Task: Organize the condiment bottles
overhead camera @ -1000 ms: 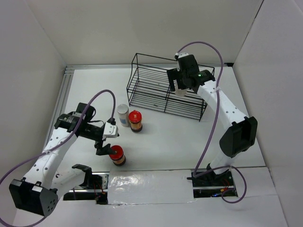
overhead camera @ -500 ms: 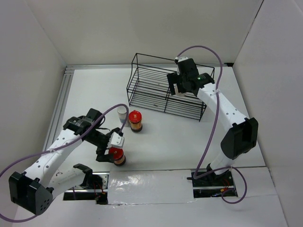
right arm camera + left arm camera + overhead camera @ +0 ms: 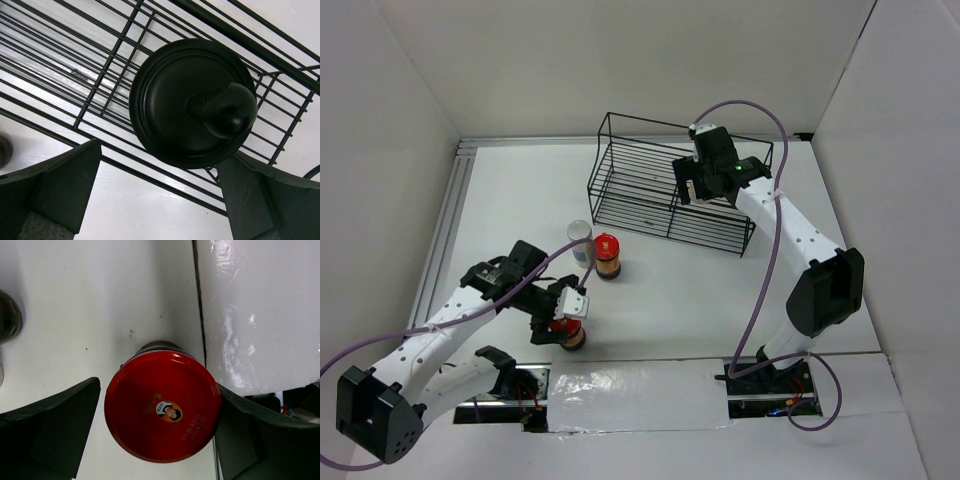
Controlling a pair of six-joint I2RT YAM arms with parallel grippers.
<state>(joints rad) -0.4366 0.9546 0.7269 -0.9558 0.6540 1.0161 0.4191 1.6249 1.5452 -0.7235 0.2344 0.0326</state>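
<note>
The left gripper needs to close on the red cap, because its fingers reach past the cap's top.
A red-capped jar with brown contents stands near the table's front edge. My left gripper is open and straddles it. In the left wrist view the red cap fills the gap of that gripper; the right finger touches its edge and a sliver of table shows at the left finger. A second red-capped jar and a pale-capped jar stand side by side mid-table. My right gripper is open over the black wire rack. The black-capped jar stands in the rack just beneath the gripper.
A shiny plastic sheet covers the near edge between the arm bases; it also shows in the left wrist view. White walls close in the table on three sides. A metal rail runs along the left edge.
My left gripper lowered to straddle the front red-capped jar. My right gripper lowered slightly toward the black-capped jar in the rack.
</note>
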